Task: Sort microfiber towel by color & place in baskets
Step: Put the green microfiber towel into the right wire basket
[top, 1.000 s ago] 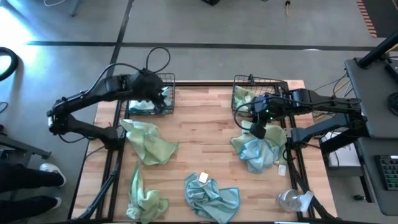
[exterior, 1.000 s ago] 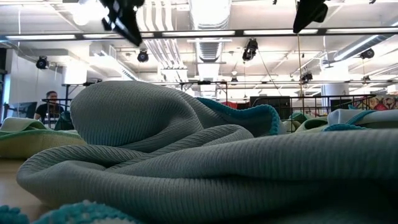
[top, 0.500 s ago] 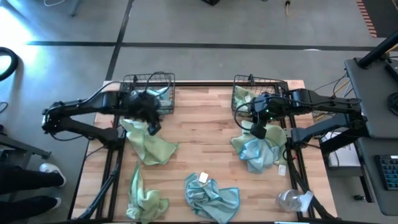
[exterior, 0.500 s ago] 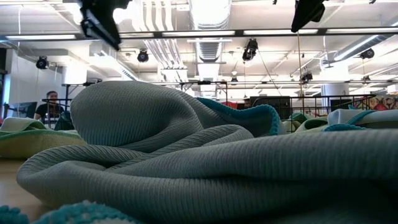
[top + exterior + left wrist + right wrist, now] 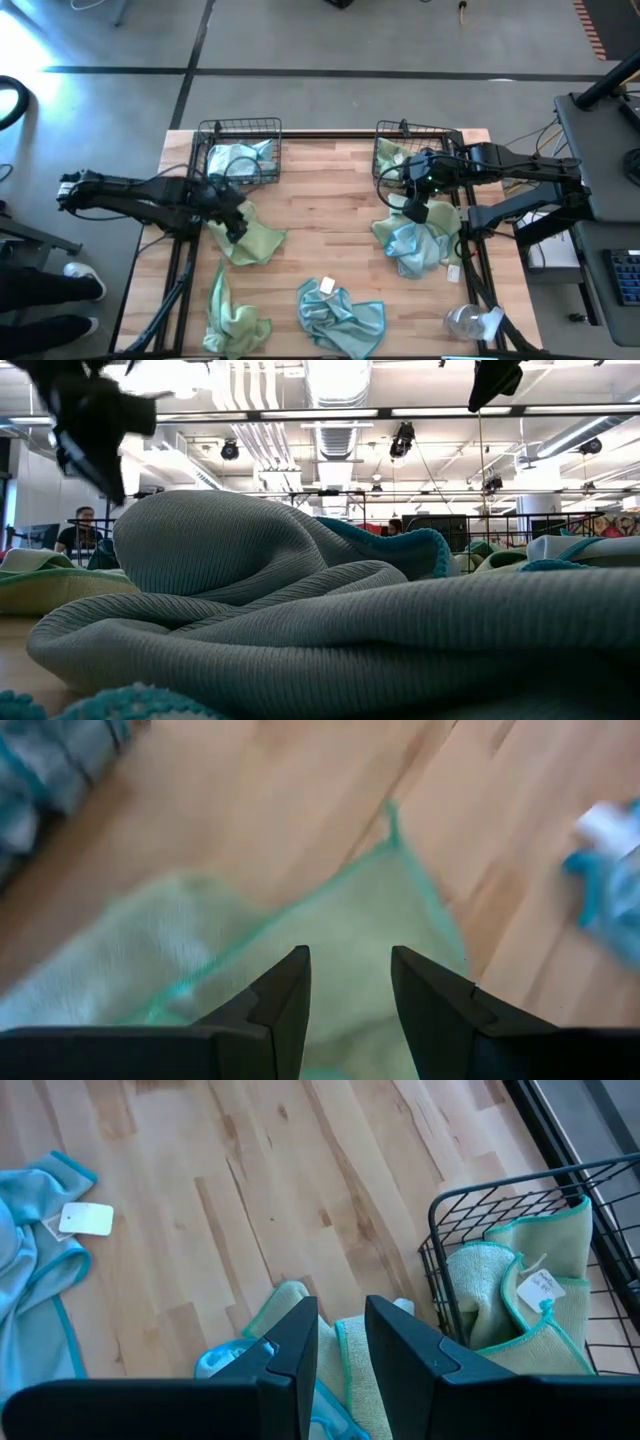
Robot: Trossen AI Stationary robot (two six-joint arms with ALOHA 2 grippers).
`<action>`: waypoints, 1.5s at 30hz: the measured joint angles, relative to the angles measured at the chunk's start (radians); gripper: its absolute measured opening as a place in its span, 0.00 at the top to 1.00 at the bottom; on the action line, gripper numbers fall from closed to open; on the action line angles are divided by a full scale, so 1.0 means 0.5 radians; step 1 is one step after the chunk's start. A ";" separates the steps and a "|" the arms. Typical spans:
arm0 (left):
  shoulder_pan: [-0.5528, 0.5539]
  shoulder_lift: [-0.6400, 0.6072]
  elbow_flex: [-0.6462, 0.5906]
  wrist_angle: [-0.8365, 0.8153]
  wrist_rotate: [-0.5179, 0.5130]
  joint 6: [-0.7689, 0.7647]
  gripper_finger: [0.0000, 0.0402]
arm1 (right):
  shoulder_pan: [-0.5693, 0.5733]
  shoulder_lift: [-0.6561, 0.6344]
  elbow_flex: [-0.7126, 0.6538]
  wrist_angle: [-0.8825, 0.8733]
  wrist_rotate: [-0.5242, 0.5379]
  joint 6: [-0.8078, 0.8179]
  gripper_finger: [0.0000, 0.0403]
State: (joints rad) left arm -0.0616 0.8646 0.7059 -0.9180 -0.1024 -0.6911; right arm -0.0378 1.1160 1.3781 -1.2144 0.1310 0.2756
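Observation:
I will next use my left gripper to grab the pale green towel by a bunched fold [image 5: 245, 235] and sort it into the basket with green [image 5: 405, 150].
My left gripper [image 5: 232, 222] [image 5: 348, 985] is open and hangs over a pale green microfiber towel [image 5: 256, 240] [image 5: 330, 935] that lies crumpled on the left of the table. It does not touch the cloth. My right gripper [image 5: 413, 212] [image 5: 342, 1330] waits open above a heap of green and light blue towels [image 5: 410, 248] near the right basket [image 5: 415, 127] [image 5: 470, 1200]. That basket holds a green towel [image 5: 500, 1280]. The left basket [image 5: 240, 122] holds a light blue towel [image 5: 236, 160].
A second green towel [image 5: 232, 322] lies at the near left and a light blue towel with a white tag [image 5: 340, 315] at the near middle. A clear plastic wrapper [image 5: 470, 322] sits at the near right corner. Bare wood lies between the two baskets.
My left gripper has swung away from above the left basket toward the table's near edge and come down, rolling as it went, until it hangs over the green towel. The light blue towel stays in the left basket.

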 joint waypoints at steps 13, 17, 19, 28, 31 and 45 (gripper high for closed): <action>-0.006 0.053 -0.440 0.101 0.115 -0.007 0.69 | 0.000 0.000 0.000 0.000 0.000 0.048 0.80; -0.005 0.081 -0.556 0.241 0.111 -0.093 0.69 | 0.000 0.000 0.000 0.000 -0.001 0.057 0.80; -0.005 0.102 -0.604 0.314 0.090 -0.135 0.69 | 0.000 0.000 0.000 0.000 -0.001 0.058 0.80; -0.005 0.272 -0.765 0.703 0.029 -0.207 0.69 | 0.000 0.000 0.000 0.000 -0.002 0.132 0.80; -0.004 0.328 -0.781 0.823 0.026 -0.205 0.69 | 0.000 0.000 0.000 0.000 -0.002 0.132 0.80; -0.003 0.435 -0.739 0.935 -0.182 -0.238 0.87 | 0.000 0.000 0.000 -0.006 -0.008 0.130 0.80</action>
State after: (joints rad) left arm -0.0631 1.0822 0.3363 -0.4503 -0.1933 -0.8101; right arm -0.0380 1.1160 1.3781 -1.2175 0.1272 0.3405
